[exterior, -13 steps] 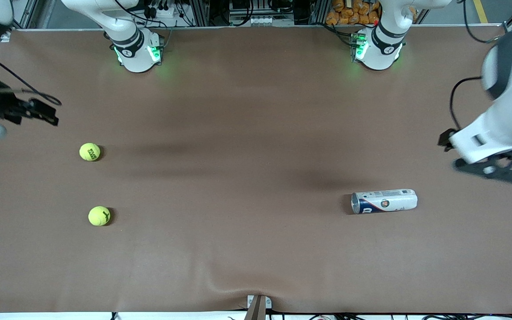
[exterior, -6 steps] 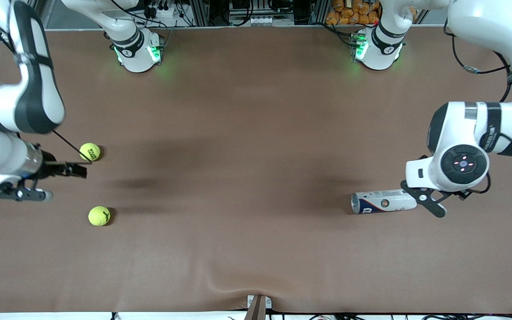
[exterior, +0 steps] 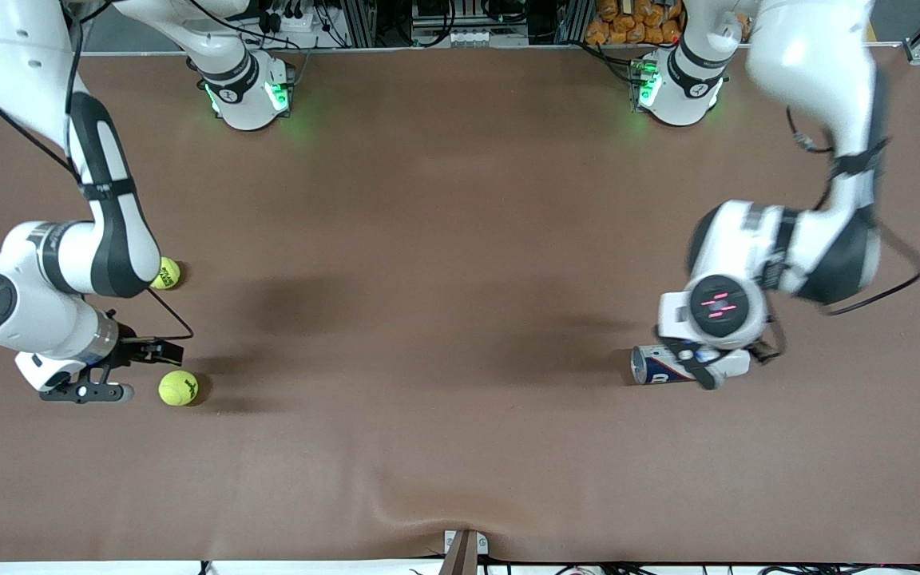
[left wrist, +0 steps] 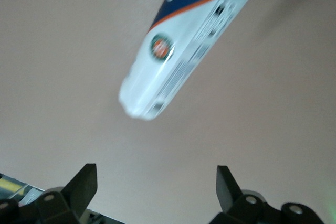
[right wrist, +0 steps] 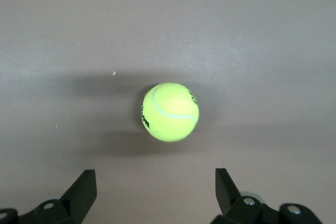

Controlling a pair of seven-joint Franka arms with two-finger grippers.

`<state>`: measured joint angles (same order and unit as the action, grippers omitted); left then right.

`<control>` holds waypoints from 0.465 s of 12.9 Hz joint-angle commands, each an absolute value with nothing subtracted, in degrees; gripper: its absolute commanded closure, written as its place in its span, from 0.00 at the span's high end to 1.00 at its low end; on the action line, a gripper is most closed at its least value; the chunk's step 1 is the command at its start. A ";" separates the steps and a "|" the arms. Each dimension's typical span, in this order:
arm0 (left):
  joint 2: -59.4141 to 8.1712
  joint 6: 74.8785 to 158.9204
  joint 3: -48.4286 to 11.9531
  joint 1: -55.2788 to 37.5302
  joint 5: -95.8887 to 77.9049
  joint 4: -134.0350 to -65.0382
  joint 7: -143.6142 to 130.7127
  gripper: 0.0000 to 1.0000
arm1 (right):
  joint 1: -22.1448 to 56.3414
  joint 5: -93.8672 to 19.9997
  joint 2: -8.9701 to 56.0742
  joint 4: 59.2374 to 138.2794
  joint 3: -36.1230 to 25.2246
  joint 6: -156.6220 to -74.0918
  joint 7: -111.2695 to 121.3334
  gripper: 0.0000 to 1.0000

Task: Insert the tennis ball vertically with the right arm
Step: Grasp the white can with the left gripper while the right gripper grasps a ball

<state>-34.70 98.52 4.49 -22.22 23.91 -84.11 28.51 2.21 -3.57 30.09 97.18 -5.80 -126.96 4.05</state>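
Observation:
My right gripper should grab the tennis ball by its round middle (exterior: pixel 178 388) next. Then it can put the tennis ball vertically into the ball can (exterior: pixel 650 366).
Two yellow-green tennis balls lie toward the right arm's end of the table. My right gripper (exterior: pixel 152 372) is open, low beside the ball nearer the front camera (exterior: pixel 178 388). In the right wrist view that ball (right wrist: pixel 170 112) lies ahead of the open right gripper (right wrist: pixel 155 174), clear of the fingertips. The other ball (exterior: pixel 166 273) is partly hidden by the right arm. A white and blue ball can (exterior: pixel 650 366) lies on its side toward the left arm's end. My left gripper (exterior: pixel 691 358) hovers open over it. The left wrist view shows the can (left wrist: pixel 184 45) ahead of the open left gripper (left wrist: pixel 156 169).
The brown table mat (exterior: pixel 428 319) spreads between the balls and the can. A small bracket (exterior: pixel 464 547) sits at the table edge nearest the front camera. The arm bases (exterior: pixel 248 92) stand along the edge farthest from that camera.
Both arms have swung in from the table's ends. The right gripper has come down beside the nearer ball. The left gripper has moved over the can. Balls and can have not moved.

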 commanded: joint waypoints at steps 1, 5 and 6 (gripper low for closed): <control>-40.06 100.28 4.83 -23.47 26.19 -82.44 23.66 1.00 | 1.23 -5.89 32.25 95.54 -5.36 -127.09 10.08 1.00; -42.89 106.25 4.92 -23.29 29.95 -82.35 23.73 1.00 | 1.14 -5.98 35.76 95.45 -6.68 -133.49 18.08 1.00; -43.24 107.39 4.83 -23.29 30.67 -82.44 24.17 1.00 | 0.79 -6.24 36.55 95.28 -6.68 -133.77 20.19 1.00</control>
